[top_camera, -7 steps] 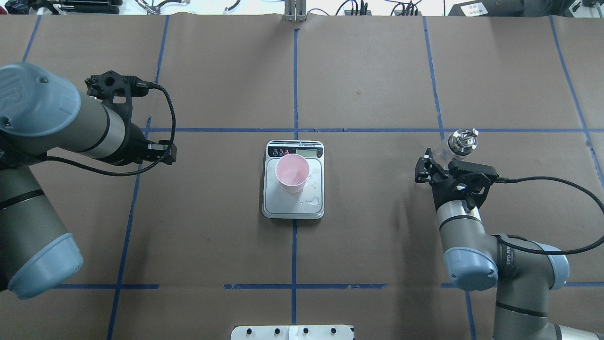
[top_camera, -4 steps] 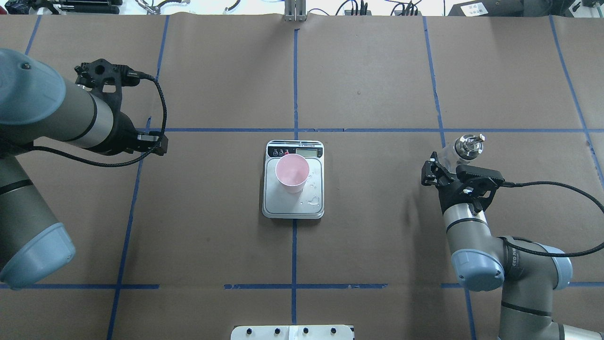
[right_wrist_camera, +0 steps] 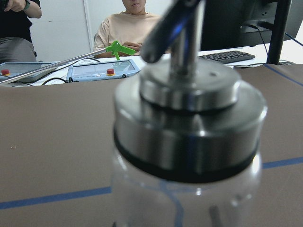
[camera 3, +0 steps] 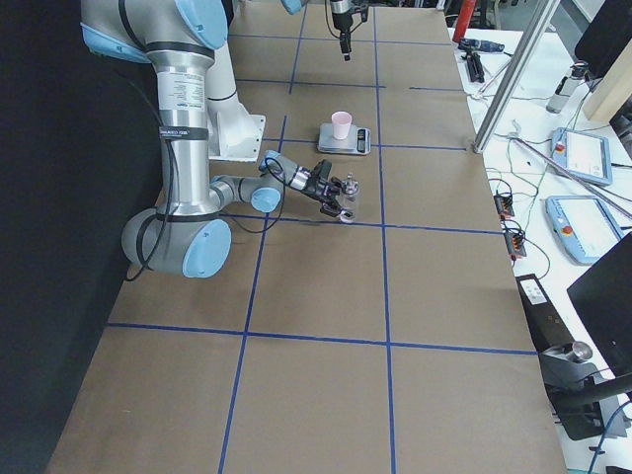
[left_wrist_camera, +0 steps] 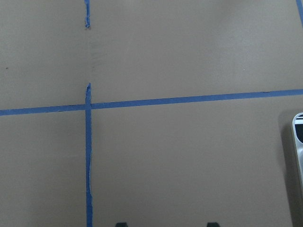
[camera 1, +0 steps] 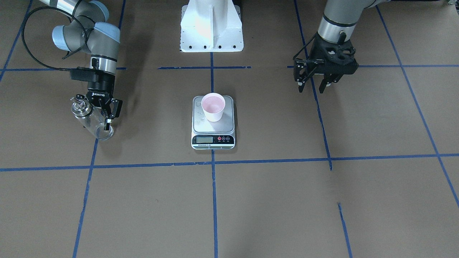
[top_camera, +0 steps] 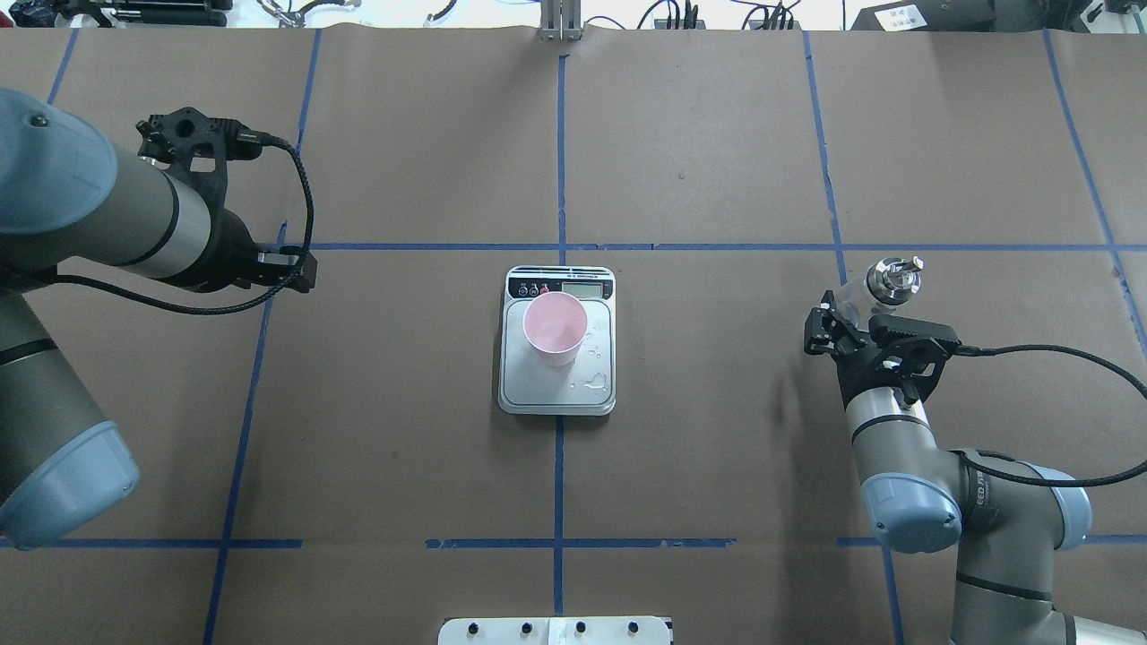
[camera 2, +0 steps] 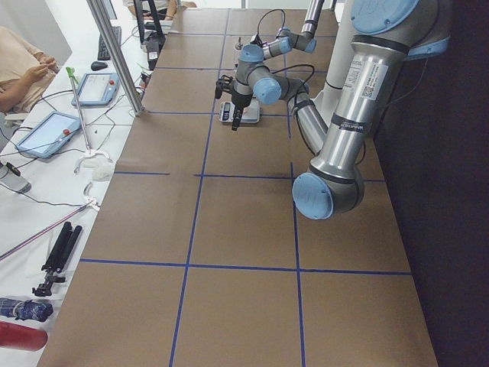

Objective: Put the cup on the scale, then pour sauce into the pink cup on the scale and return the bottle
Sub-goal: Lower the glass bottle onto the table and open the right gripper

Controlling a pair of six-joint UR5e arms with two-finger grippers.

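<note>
The bottom of the clear bottle meets the tabletop at the blue tape and the bottle would stand upright, so it is time for my right gripper to release it now.
The pale pink cup stands upright on the steel platform of the scale at the table's middle; it also shows in the front-facing view. My right gripper is shut on the clear bottle, which is upright, its base low by the table at the right side. Its silver cap and spout fill the right wrist view. My left gripper is open and empty, hanging above the table far left of the scale. The sauce inside the bottle cannot be made out.
Small drops lie on the scale's platform. Blue tape lines grid the brown table. The white robot base stands behind the scale. Operators sit past the far edge with tablets.
My right gripper has carried the bottle a little further right and back toward the robot. My left arm has drawn back to the left, away from the scale. Cup and scale have not moved.
</note>
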